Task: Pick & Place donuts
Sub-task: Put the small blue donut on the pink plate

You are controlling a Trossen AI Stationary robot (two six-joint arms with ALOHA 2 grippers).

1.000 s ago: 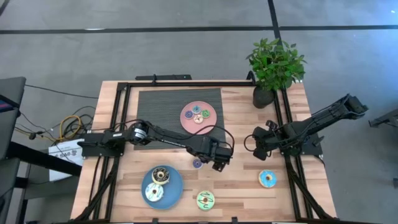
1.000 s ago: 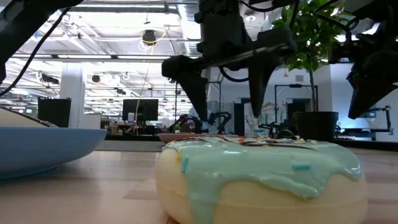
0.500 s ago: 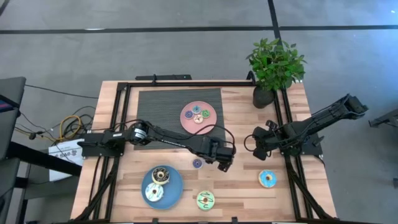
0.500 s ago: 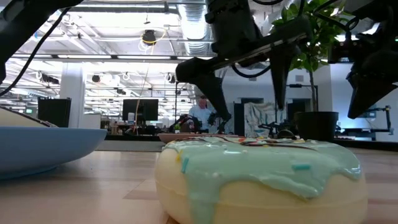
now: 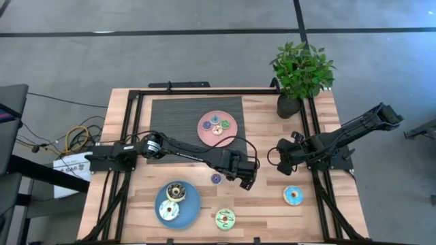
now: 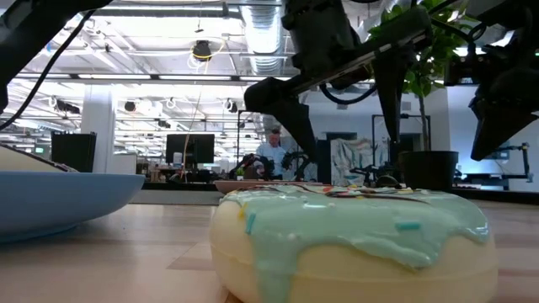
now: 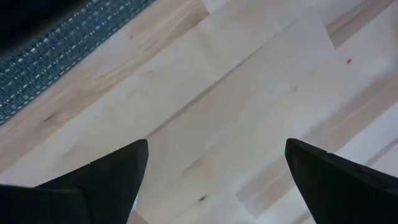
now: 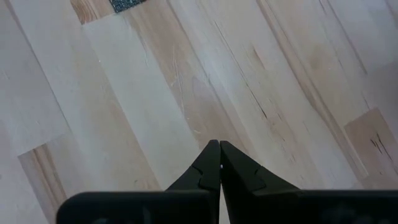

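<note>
My left gripper grabs the small purple donut by its round outer rim (image 5: 216, 179) next, to bring the donut onto the pink plate (image 5: 217, 128).
In the high view my left gripper (image 5: 246, 178) hangs open over bare wood near the table's middle, a little to the right of a small purple donut (image 5: 216, 179) lying flat on the wood. The left wrist view shows only wood between the spread fingers of my left gripper (image 7: 217, 168). A lime green donut (image 5: 225, 218) lies near the near edge and fills the low view's foreground (image 6: 349, 236). A light blue donut (image 5: 293, 195) lies at the right. My right gripper (image 5: 279, 158) waits, shut, above the wood at the right; the fingertips of my right gripper (image 8: 219, 165) meet.
A pink plate (image 5: 204, 131) on the grey mat holds several small donuts. A blue plate (image 5: 193, 204) near the near edge holds a brown donut (image 5: 176, 192) and a cream one (image 5: 167, 211). A potted plant (image 5: 300, 71) stands at the far right corner. Bare wood lies between the grippers.
My left gripper has moved a short way toward the table's right edge, away from the purple donut, staying open. The purple donut has stayed where it was. My right arm has kept still.
</note>
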